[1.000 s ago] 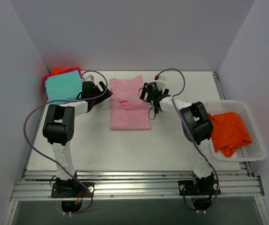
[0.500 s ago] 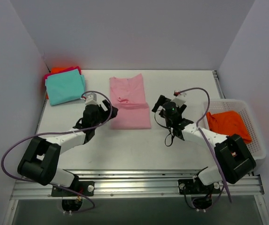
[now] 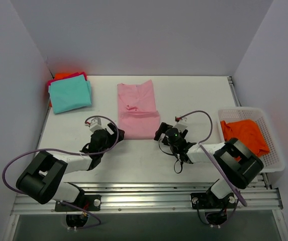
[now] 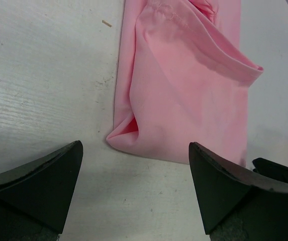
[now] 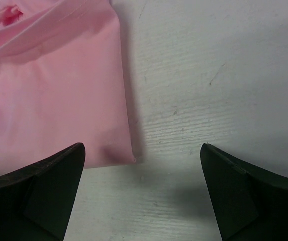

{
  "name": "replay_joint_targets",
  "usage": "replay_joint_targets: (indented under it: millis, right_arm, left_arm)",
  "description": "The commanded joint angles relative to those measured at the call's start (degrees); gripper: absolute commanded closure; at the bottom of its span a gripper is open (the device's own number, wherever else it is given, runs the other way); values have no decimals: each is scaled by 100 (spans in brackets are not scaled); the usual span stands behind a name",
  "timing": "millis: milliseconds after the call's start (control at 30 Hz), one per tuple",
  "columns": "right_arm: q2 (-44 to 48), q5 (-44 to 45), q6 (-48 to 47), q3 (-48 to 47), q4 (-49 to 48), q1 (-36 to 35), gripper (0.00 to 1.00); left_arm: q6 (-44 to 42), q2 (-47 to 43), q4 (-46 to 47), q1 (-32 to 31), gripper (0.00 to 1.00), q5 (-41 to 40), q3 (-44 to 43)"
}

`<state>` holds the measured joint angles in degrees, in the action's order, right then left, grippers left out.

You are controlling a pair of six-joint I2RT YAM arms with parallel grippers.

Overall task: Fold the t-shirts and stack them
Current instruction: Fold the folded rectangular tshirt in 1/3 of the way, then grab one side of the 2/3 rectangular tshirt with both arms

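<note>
My left gripper grabs the pale pink t-shirt's near corner (image 3: 123, 137) (image 4: 120, 141) next, matching my right gripper's corner, to fold the t-shirt's near end over.
A pale pink t-shirt (image 3: 137, 110) lies flat in the middle of the table as a long strip, one layer lapped across it. My left gripper (image 3: 114, 134) hovers open at its near left corner, with that corner (image 4: 121, 138) just ahead of the black fingertips (image 4: 63, 170). At the near right corner my right gripper (image 3: 160, 133) is also open, and the shirt's edge (image 5: 53, 100) runs between its fingers. Neither holds anything. A teal t-shirt (image 3: 70, 94) tops a folded stack at the back left, with magenta and orange edges under it. An orange t-shirt (image 3: 244, 135) lies crumpled in the basket.
A white mesh basket (image 3: 277, 150) stands at the table's right edge. Grey walls close in the left, back and right sides. Both arms lie low across the near half of the table, their purple cables looping beside them.
Both arms have pulled back from the middle of the pink t-shirt toward the near edge and lowered to its near corners. The shirt has not moved.
</note>
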<state>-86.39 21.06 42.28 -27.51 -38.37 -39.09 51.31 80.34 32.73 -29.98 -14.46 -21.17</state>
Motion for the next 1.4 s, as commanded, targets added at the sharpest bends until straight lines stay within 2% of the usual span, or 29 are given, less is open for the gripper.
replay_joint_targets:
  millis: [0, 233, 267, 467, 767, 833, 867, 933, 1100, 1233, 1267, 1367]
  right_arm:
    - [-465, -146, 219, 26, -697, -107, 7]
    - [-1231, -427, 333, -167, -1041, -186, 12]
    - [-1266, -436, 333, -176, -1050, -204, 13]
    - [-1275, -471, 272, -194, -979, -204, 35]
    - [-1653, -638, 272, -185, -1199, -195, 88]
    - [-1732, -647, 263, -220, -1208, -195, 96]
    - [-1750, -656, 263, -229, -1208, -195, 100]
    - [-1759, -656, 263, -246, -1173, -204, 100]
    - [-1382, -603, 219, -211, -814, -204, 100]
    - [-688, -472, 298, -71, -225, -257, 100]
    - [-530, -445, 324, -44, -76, -300, 100]
    - [217, -357, 473, -35, 671, -449, 100]
  left_arm:
    - [142, 35, 602, -17, 5, -119, 51]
    - [257, 578, 936, -34, 0, 373, -45]
    - [292, 658, 1059, -35, 9, 434, -28]
    - [380, 1028, 1551, -35, 25, 681, 16]
    - [354, 1300, 1745, -43, 45, 734, -54]
    - [354, 1344, 1763, -35, 63, 725, -63]
    - [336, 1353, 1754, -43, 76, 734, -80]
    - [327, 1353, 1658, -35, 97, 699, -98]
    - [187, 951, 1439, -78, 98, 655, -11]
    - [55, 81, 535, -324, 98, 427, -1]
    - [20, -147, 37, -429, 98, 392, -19]
    - [11, -1340, -1018, -561, 98, 409, -106]
